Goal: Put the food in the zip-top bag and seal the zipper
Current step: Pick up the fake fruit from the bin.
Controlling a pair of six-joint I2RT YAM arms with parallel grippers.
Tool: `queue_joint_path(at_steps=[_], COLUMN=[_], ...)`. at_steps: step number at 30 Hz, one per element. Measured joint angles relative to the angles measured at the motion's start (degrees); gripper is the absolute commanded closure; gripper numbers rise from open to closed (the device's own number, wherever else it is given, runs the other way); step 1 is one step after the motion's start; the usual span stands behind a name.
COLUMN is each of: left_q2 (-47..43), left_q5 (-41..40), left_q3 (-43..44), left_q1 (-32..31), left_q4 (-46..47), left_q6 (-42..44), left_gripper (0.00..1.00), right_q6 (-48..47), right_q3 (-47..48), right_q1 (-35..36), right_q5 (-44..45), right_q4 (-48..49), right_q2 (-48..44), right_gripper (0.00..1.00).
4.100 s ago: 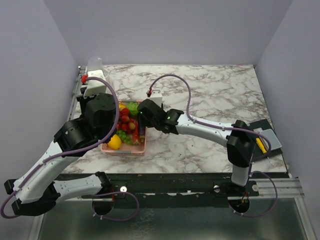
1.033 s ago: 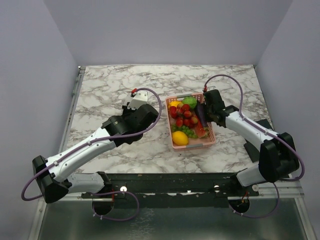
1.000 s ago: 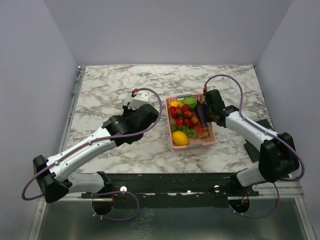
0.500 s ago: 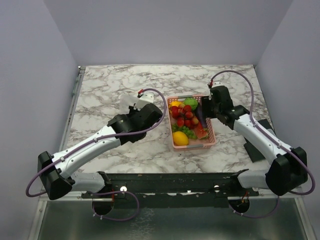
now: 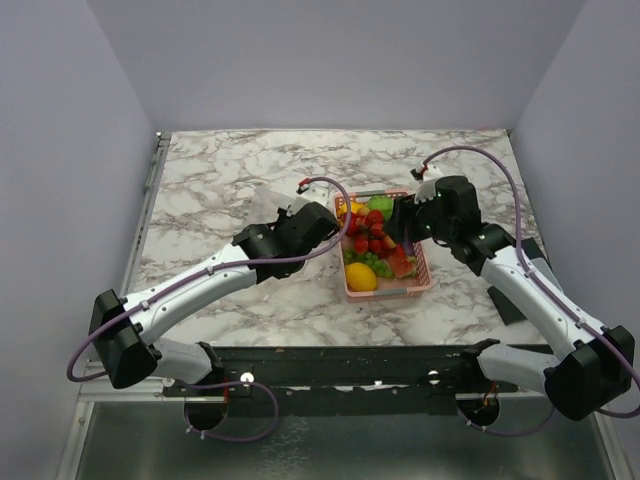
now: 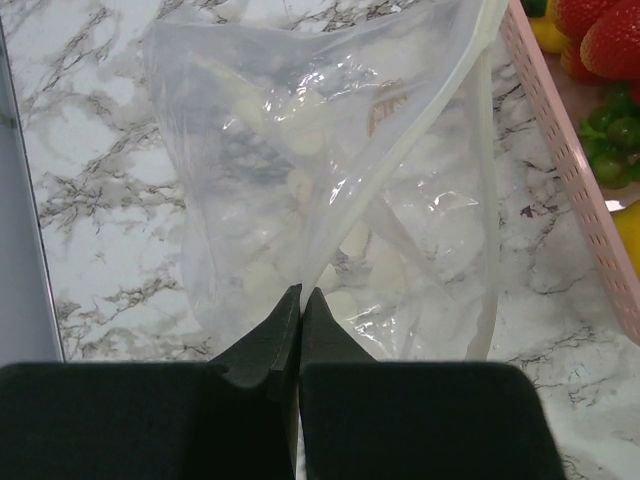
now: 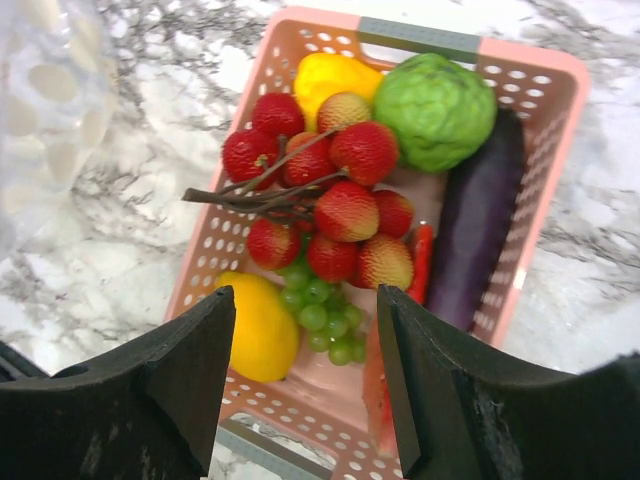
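The right gripper grabs the red berry cluster [image 7: 330,190] by its gathered brown stems next, which leaves the berries free to enter the zip-top bag.
The clear zip-top bag [image 6: 300,150] hangs crumpled over the marble, its whitish zipper [image 6: 420,130] running slantwise. My left gripper [image 6: 300,295] is shut on the bag's near edge, just left of the pink basket [image 6: 570,170]. The food lies in the basket [image 7: 540,200]: a red berry cluster [image 7: 330,190], a lemon [image 7: 260,325], a round green cabbage [image 7: 435,105] and a dark eggplant [image 7: 475,220]. My right gripper [image 7: 305,295] hovers open above the basket with nothing between its fingers. From above, the left gripper [image 5: 335,222] and the right gripper [image 5: 398,222] flank the basket [image 5: 385,290].
The basket also holds green grapes [image 7: 320,310], a red chili [image 7: 420,260], a watermelon slice [image 7: 375,395] and a yellow fruit [image 7: 330,75]. A dark flat object [image 5: 503,303] lies at the table's right edge. Grey walls enclose three sides of the table.
My right gripper has let go of the basket's right rim, opened and risen above the basket. The left arm has carried the bag rightward to the basket's left side.
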Motion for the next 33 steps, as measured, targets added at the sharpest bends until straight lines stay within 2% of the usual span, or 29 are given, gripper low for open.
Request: queue_joint_path(at_steps=[7,13,20,28,33], left_q2=[2.8,5.5,5.4,1.6,1.5], left_q5=[2.1,3.2,3.1,2.0,2.0], left_q3=[0.9,2.1,1.9,-2.4,-4.7], left_q1=[0.0,0.0,0.0,0.2,0.7], left_q4=[2.3,3.8,6.4,10.2,11.5], left_q6=[3.4,5.8,7.7,8.5,8.5], left_gripper=[1.0,1.0,1.0,1.0,1.0], right_q6=[-0.5,-2.8,-6.7,-9.7,-10.9], right_q3=[-1.1,-1.1,-1.1,-1.1,-1.1], right_q1=[2.7,7.8,13.7,15.1,15.7], right_q5=[-4.8,-4.3,3.0,12.9,16.0], right_q4=[3.6,6.5,8.9,13.0,15.4], right_q2=[0.5,3.5,7.6,10.2,11.4], right_gripper=[0.36,0.36,0.36,0.39,0.41])
